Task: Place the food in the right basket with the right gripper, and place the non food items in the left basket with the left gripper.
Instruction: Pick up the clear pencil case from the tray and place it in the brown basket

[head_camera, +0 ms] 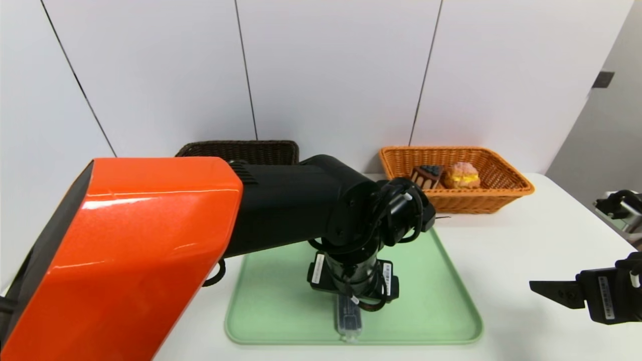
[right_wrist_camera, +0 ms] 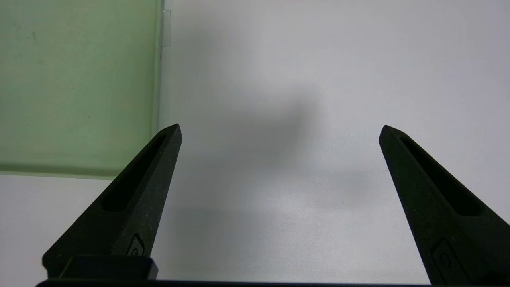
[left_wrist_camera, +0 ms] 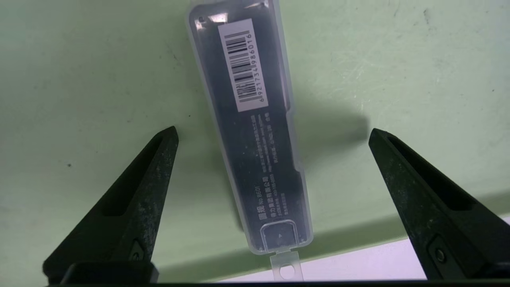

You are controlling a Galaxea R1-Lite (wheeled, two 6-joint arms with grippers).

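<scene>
My left gripper's fingers are beside the grey case's long sides, close over the green tray (left_wrist_camera: 330,158), so it is time to close on the grey case now.
A long grey case (left_wrist_camera: 255,131) with a barcode label lies flat on the green tray (head_camera: 431,301), its hang tab over the tray's front edge. My left gripper (left_wrist_camera: 273,130) hangs open just above it, one finger on each side, not touching it. In the head view the left wrist hides most of the case (head_camera: 349,321). The orange right basket (head_camera: 501,193) holds the chocolate cake wedge (head_camera: 427,175) and the cream puff (head_camera: 462,174). The dark brown left basket (head_camera: 241,149) stands behind my left arm, its inside hidden. My right gripper (right_wrist_camera: 281,127) is open and empty over the white table, to the right of the tray.
The tray (right_wrist_camera: 75,87) lies in the middle of the white table (head_camera: 501,250). Both baskets stand against the back wall. A black device (head_camera: 619,205) sits past the table's right edge. My orange left upper arm (head_camera: 125,250) blocks the table's left side.
</scene>
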